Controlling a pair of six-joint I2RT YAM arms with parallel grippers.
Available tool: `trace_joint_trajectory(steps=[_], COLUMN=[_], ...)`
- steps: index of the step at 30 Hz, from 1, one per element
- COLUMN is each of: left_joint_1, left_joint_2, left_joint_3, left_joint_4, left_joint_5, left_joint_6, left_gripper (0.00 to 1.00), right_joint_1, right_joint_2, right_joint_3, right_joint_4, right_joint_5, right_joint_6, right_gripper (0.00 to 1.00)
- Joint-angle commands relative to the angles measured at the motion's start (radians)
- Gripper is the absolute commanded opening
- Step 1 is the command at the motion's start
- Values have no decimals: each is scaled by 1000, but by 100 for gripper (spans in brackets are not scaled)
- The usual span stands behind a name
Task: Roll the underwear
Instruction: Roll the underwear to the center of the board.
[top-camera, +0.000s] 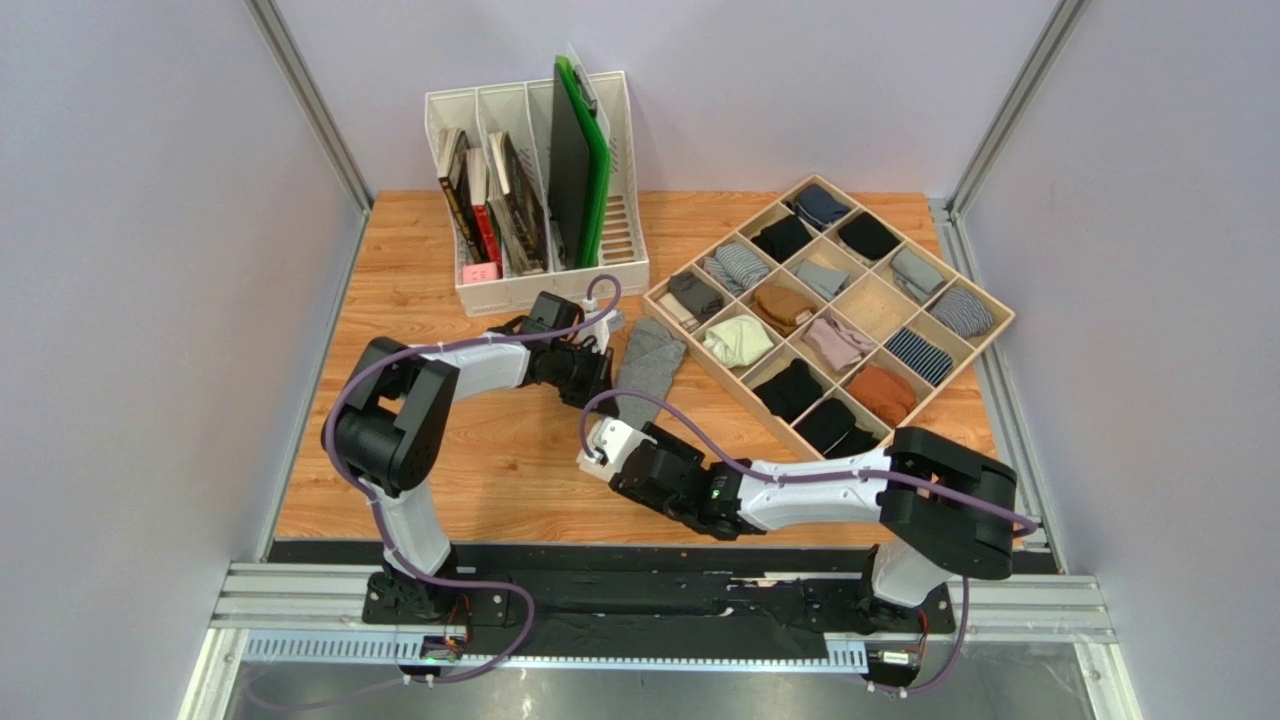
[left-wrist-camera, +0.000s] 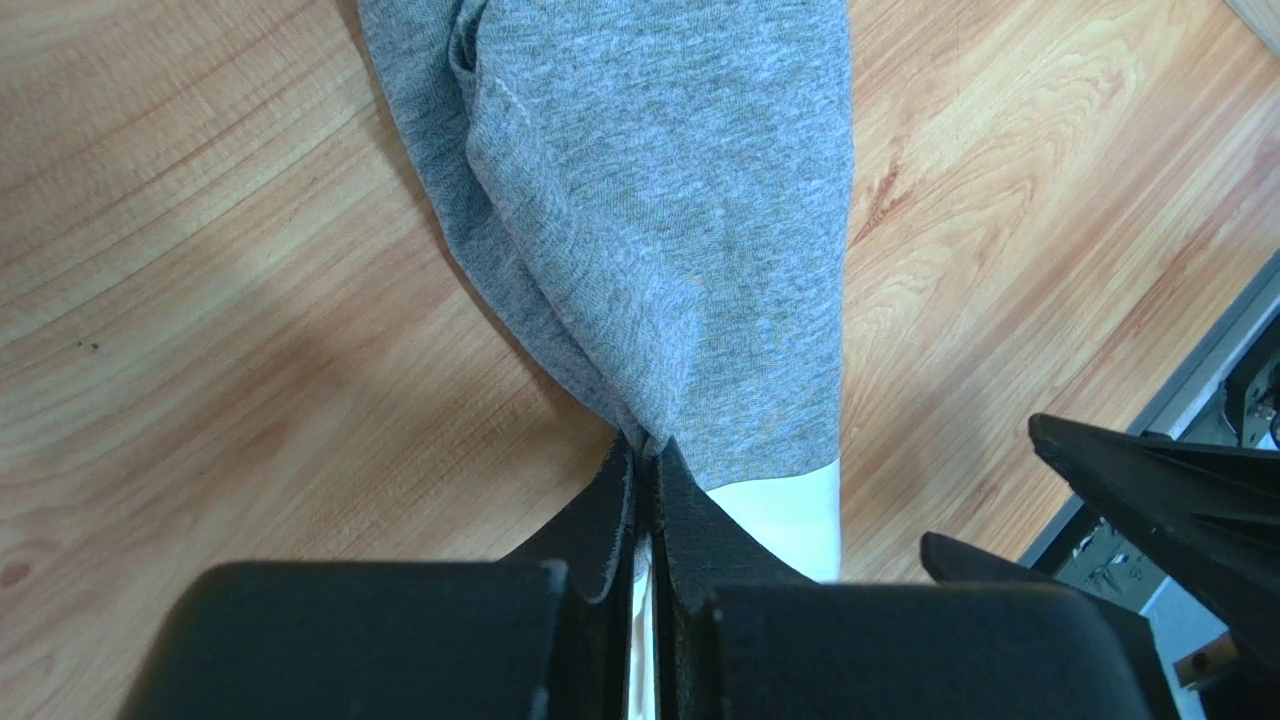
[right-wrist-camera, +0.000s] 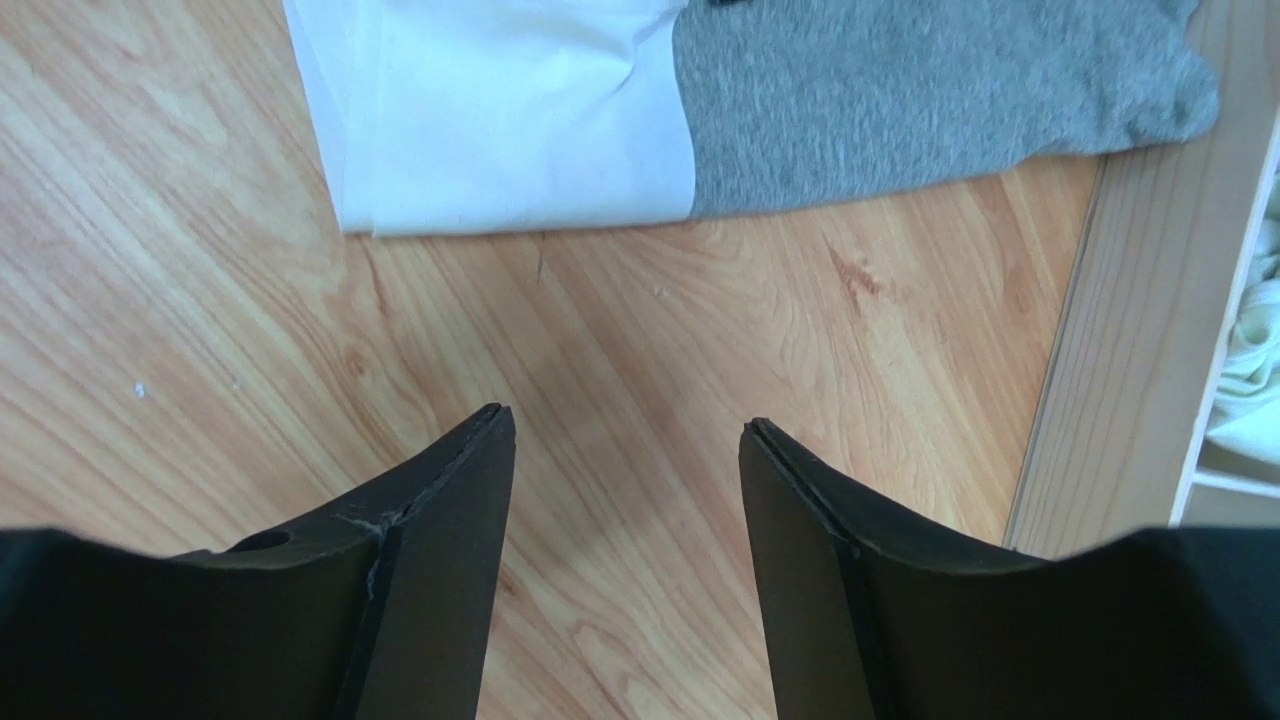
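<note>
I will next grab the white waistband (right-wrist-camera: 511, 135) with my right gripper at the waistband's edge facing it, then fold that end over the grey fabric and roll the underwear.
The underwear (top-camera: 651, 357) lies as a long folded strip on the wooden table, between the arms and the sorting tray. In the left wrist view its heather-grey knit (left-wrist-camera: 661, 225) stretches away from me, and the white waistband (left-wrist-camera: 781, 518) sits by the fingers. My left gripper (left-wrist-camera: 646, 450) is shut on a pinched fold of the grey fabric at the waistband end (top-camera: 598, 375). My right gripper (right-wrist-camera: 627, 420) stands open over bare wood, nothing between its fingers, a short way in front of the waistband (right-wrist-camera: 511, 135) and grey cloth (right-wrist-camera: 932, 105). In the top view it (top-camera: 601, 425) sits just below the strip.
A wooden grid tray (top-camera: 1004, 318) holding several rolled bundles stands at the right, its wall (right-wrist-camera: 1112, 345) close beside my right gripper. A white file holder (top-camera: 541, 278) with books and a green board (top-camera: 579, 158) stands behind the left gripper.
</note>
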Motion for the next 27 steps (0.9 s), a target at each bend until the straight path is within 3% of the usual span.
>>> trace_joint_trajectory(steps=[1,13,27], left_joint_1=[5,19,24], left_joint_2=[40,48,40], left_joint_3=[18,20,16], left_joint_4=[-19,-16,-12], left_joint_5=[-23,6,16], left_joint_6=[37,33,31], left_gripper=[0,0,0], right_joint_1=[23,94,126], right_joint_2=[28,168,244], right_joint_3=[4,13,48], right_joint_4=[153,292,356], right_joint_5=[50,114,87], right_joint_6=[-47,-142,-216], right_gripper=[60,57,54])
